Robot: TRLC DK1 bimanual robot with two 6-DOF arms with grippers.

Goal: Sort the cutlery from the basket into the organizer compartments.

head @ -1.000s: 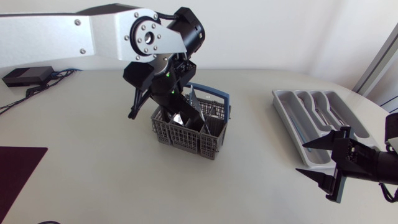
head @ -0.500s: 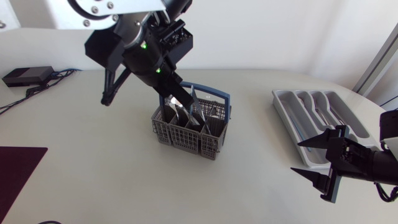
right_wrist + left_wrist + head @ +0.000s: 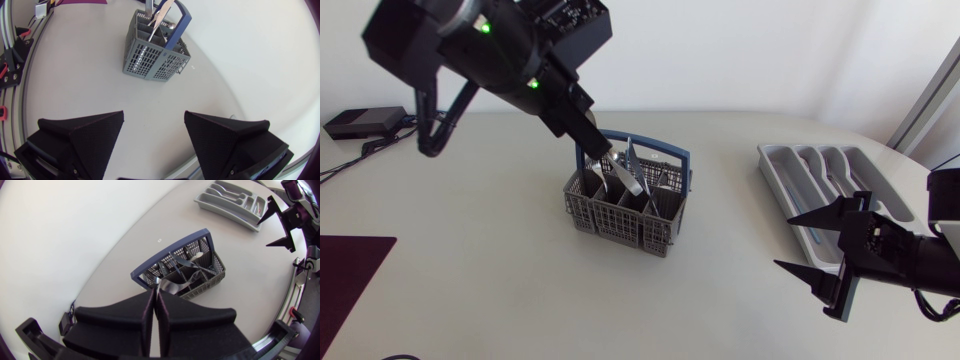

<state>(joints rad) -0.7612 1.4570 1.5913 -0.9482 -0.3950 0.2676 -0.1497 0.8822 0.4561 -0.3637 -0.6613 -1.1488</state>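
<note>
My right gripper should grab the silver spoon by its bare handle (image 3: 629,180) next, as my left fingers cover its other end.
A grey mesh basket (image 3: 620,212) with a blue handle stands mid-table and holds several pieces of cutlery. My left gripper (image 3: 599,151) hangs over its back left corner, shut on the upper end of a silver cutlery piece (image 3: 623,178) that slants down with its lower end at the basket's rim. In the left wrist view the fingers (image 3: 148,311) are pressed together on that thin piece (image 3: 157,283) above the basket (image 3: 200,285). The grey organizer (image 3: 790,190) lies at the right with some cutlery in its compartments. My right gripper (image 3: 814,249) stands open and empty in front of it.
A black box (image 3: 362,122) with cables sits at the back left. A dark purple mat (image 3: 348,275) lies at the front left edge. In the right wrist view the basket (image 3: 155,55) is well ahead of the open gripper (image 3: 153,131), bare tabletop between.
My left arm has risen and swung to the left, lifting the silver cutlery piece up from inside the basket. The right gripper has drifted slightly to the left, still open.
</note>
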